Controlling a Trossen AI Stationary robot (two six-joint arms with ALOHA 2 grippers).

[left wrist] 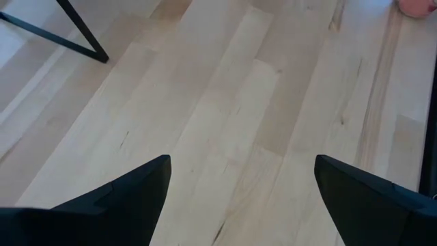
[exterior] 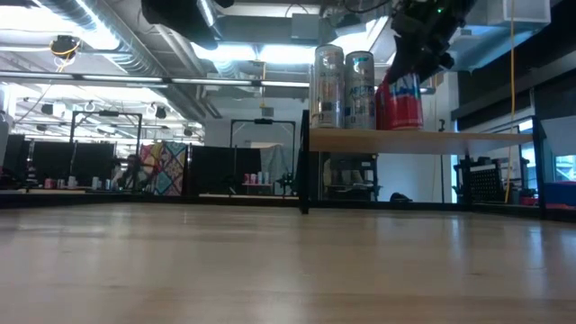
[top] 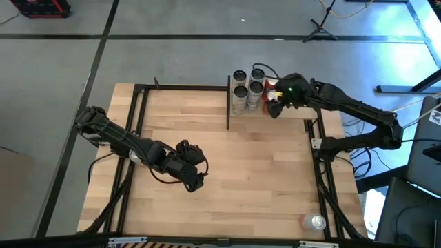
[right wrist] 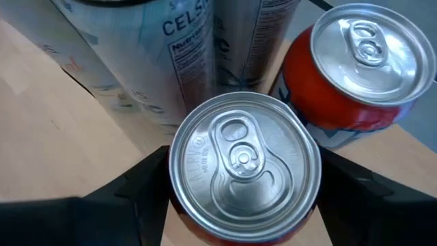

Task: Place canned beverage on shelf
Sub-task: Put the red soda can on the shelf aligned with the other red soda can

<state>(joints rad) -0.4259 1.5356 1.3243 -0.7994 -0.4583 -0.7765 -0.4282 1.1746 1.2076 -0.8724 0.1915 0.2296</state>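
Note:
The held can (right wrist: 244, 167) is upright on the shelf (right wrist: 147, 133) next to the tall silver cans and would stay standing, so the robot's right gripper needs to release the can now.
The shelf (top: 293, 114) stands at the table's far right, a light wood panel (exterior: 450, 139) on black posts. On it stand several tall silver cans (top: 240, 83) (right wrist: 171, 41) and a red can (right wrist: 362, 61). My right gripper (top: 277, 103) (right wrist: 244, 205) is over the shelf, shut on another red can with a silver top (right wrist: 244, 160). My left gripper (top: 196, 180) (left wrist: 239, 198) is open and empty, high above the bare tabletop at the near left of the middle. My right gripper pinches the red can's side wall just below its top rim (right wrist: 179, 205) between its two fingers, one on each side. The fingers come from above, slanting in from the table's right. The can is upright, and in the low view its base (exterior: 400, 124) looks level with the shelf top.
One more silver-topped can (top: 315, 222) stands at the table's near right corner. A black metal frame (top: 138, 124) runs along the table's sides. The middle of the tabletop (top: 248, 165) is bare wood.

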